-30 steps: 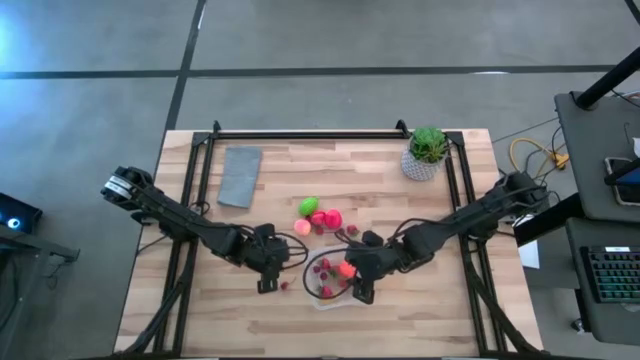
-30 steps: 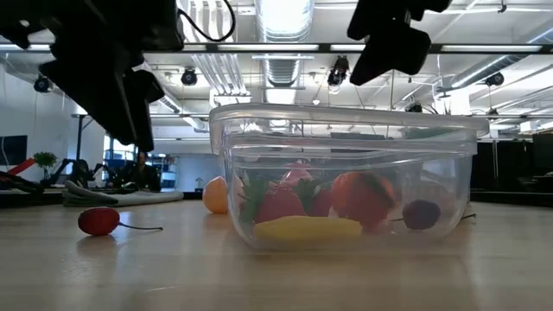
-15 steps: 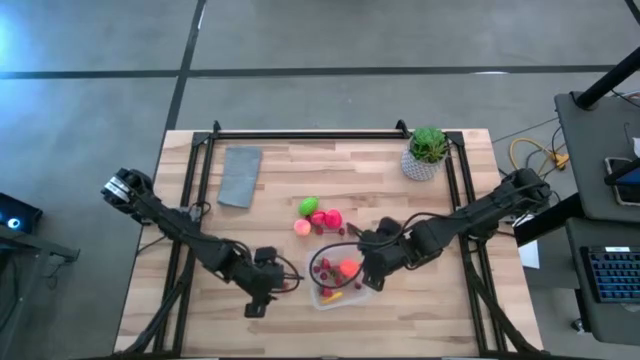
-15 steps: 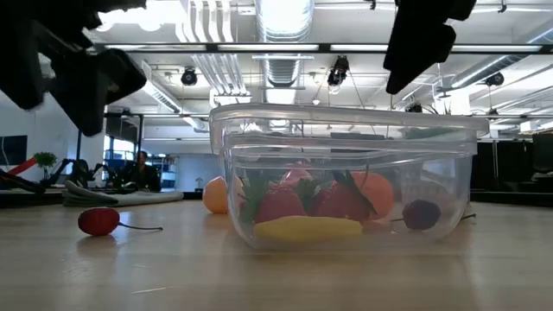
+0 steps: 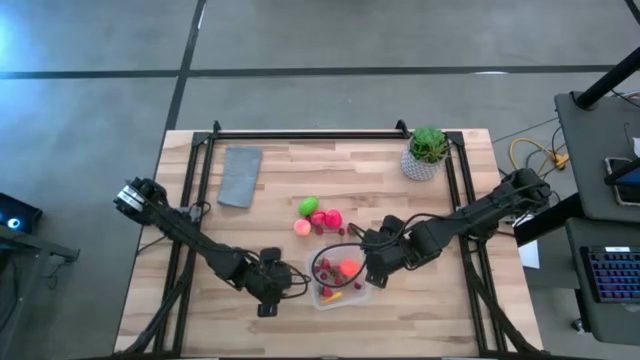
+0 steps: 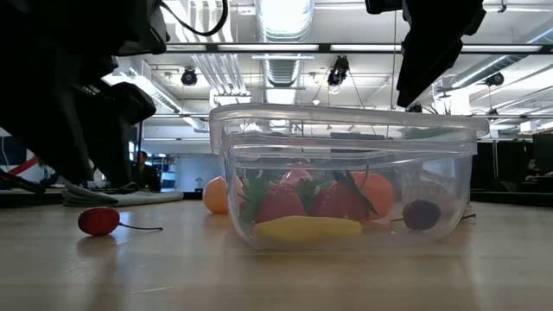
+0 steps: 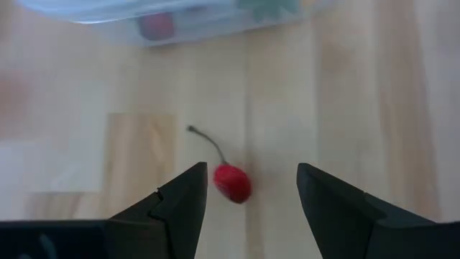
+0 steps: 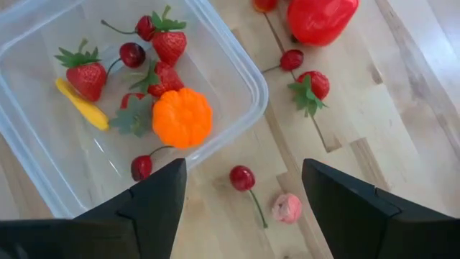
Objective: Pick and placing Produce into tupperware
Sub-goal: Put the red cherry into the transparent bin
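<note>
It isn't time to close yet: the fingers of my left gripper are above the red cherry (image 7: 232, 182) in the left wrist view and would miss it, so they need to go lower first.
The clear tupperware (image 5: 335, 280) stands near the table's middle and holds strawberries, cherries, a yellow piece and an orange piece (image 8: 182, 117). Left of it a red cherry (image 7: 232, 182) lies on the wood. My left gripper (image 7: 251, 173) hangs open over the cherry, which sits between the fingers, nearer one of them, apart from both. My right gripper (image 5: 373, 275) is open above the tupperware's right rim (image 8: 255, 86), with nothing between its fingers. More produce lies behind the tub: a green piece (image 5: 308, 206), red pieces (image 5: 326, 218) and a peach one (image 5: 302, 227).
Loose on the wood right of the tub are a cherry (image 8: 242, 177) and a pink bit (image 8: 287, 208), and behind it another cherry, a strawberry (image 8: 314, 85) and a red pepper (image 8: 320, 18). A grey cloth (image 5: 240, 175) lies far left, and a potted plant (image 5: 427, 152) stands far right.
My left gripper has gone toward the table's near edge and down, and now stands over the cherry left of the tub. My right gripper has drawn back from above the tub toward the right and tipped steeper. The orange piece in the tub has settled behind a strawberry.
</note>
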{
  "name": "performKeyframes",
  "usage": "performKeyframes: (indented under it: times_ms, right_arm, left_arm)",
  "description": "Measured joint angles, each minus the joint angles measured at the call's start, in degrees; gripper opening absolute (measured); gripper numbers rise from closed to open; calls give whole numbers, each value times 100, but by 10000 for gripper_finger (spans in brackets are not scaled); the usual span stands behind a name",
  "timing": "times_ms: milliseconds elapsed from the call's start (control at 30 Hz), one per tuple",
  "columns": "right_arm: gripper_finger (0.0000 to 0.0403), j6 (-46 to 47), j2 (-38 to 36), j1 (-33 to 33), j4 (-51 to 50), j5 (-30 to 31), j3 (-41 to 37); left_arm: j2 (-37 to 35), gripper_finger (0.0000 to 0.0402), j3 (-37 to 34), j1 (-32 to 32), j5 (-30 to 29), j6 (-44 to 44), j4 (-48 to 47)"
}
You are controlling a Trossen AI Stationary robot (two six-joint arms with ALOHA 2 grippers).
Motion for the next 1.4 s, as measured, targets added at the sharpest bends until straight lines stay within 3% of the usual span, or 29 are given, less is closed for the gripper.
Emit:
performKeyframes:
  times_ms: [1400]
  right_arm:
    - [263, -119, 0, 13, 2, 96, -65]
  left_arm:
    - [608, 197, -17, 15, -168, -65, 139]
